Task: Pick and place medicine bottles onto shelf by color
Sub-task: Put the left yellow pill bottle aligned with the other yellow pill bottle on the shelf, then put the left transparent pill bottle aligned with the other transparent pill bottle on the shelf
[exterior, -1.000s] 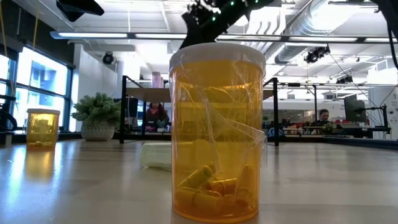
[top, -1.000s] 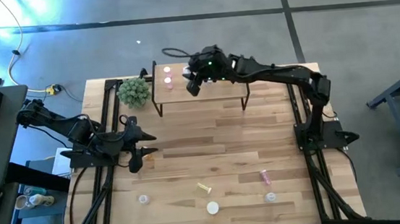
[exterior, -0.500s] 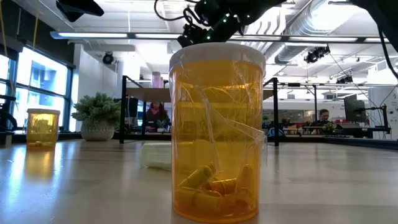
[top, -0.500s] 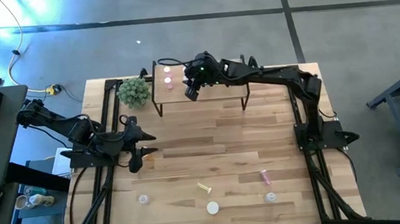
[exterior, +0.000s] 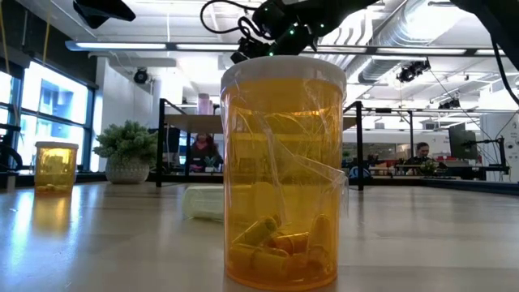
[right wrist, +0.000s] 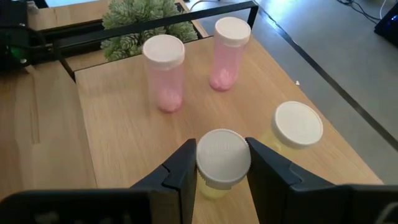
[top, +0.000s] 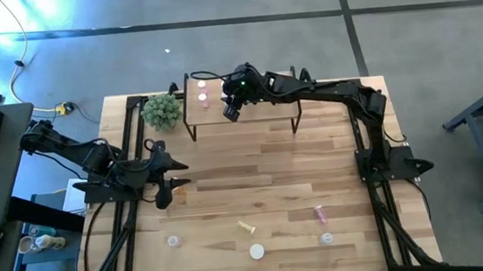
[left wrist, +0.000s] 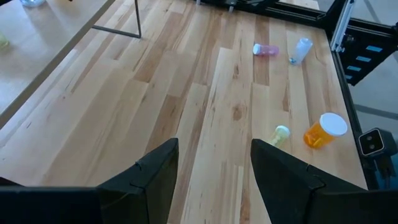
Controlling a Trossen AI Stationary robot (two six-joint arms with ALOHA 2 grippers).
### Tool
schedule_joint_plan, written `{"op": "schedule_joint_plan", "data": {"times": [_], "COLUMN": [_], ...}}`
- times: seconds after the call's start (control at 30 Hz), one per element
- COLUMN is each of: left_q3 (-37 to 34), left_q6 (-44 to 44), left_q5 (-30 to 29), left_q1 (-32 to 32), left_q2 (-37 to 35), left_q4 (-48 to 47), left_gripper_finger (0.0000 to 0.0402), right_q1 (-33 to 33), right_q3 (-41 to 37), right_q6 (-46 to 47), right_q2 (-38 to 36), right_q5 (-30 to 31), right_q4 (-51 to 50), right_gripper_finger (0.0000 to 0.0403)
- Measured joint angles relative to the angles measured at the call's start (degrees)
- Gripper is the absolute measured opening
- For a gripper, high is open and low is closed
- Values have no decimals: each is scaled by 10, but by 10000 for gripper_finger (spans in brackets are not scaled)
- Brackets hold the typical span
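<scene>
The yellow-green bottle (right wrist: 221, 165) stands upright on the shelf top (right wrist: 130, 137) in the right wrist view, so the robot's right gripper will open.
The shelf (top: 261, 109) stands at the table's far middle. On its top (right wrist: 112, 124) stand two pink bottles (right wrist: 163, 71) (right wrist: 230, 50) and a yellow-green bottle (right wrist: 297, 127). My right gripper (right wrist: 222, 152) (top: 232, 112) is over the shelf's left part, shut on another yellow-green bottle (right wrist: 221, 168). My left gripper (left wrist: 214, 149) (top: 175, 174) waits open above the table's left side. Near the front edge are an upright orange and an upright pale blue bottle (top: 257, 251) and, lying down, a yellow-green (top: 247, 228) and a pink (top: 319, 212) bottle (top: 326, 239). My right gripper pinches the yellow-green bottle between its two fingers at the white cap's sides (right wrist: 203, 163). The fingers slant down toward the table's left. The bottle stands upright in the hold, just near the two pink ones. The cap hides whether its bottom touches the shelf top.
A potted plant (top: 162, 112) stands right beside the shelf's left end. One more small bottle (top: 173, 241) stands at the front left. The middle of the wooden table (top: 262, 169) lies bare between the shelf and the front bottles.
My right gripper has come down toward the shelf top and a little toward the table's left, most of it in the first half of the second. It has stayed shut. My left arm has kept still.
</scene>
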Motion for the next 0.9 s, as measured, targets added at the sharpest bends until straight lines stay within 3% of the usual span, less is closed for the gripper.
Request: {"op": "schedule_joint_plan", "data": {"times": [0.13,0.5,0.9], "left_q3": [0,0,0], "left_q6": [0,0,-2], "left_q5": [0,0,0], "left_q1": [0,0,-1], "left_q2": [0,0,0], "left_q4": [0,-1,-11], "left_gripper_finger": [193,193,193], "right_q1": [0,0,6], "right_q3": [0,6,108], "right_q6": [-8,-8,9], "right_q2": [0,0,0], "right_q5": [2,4,-4], "right_q4": [0,-6,-99], "right_gripper_finger": [110,181,186]}}
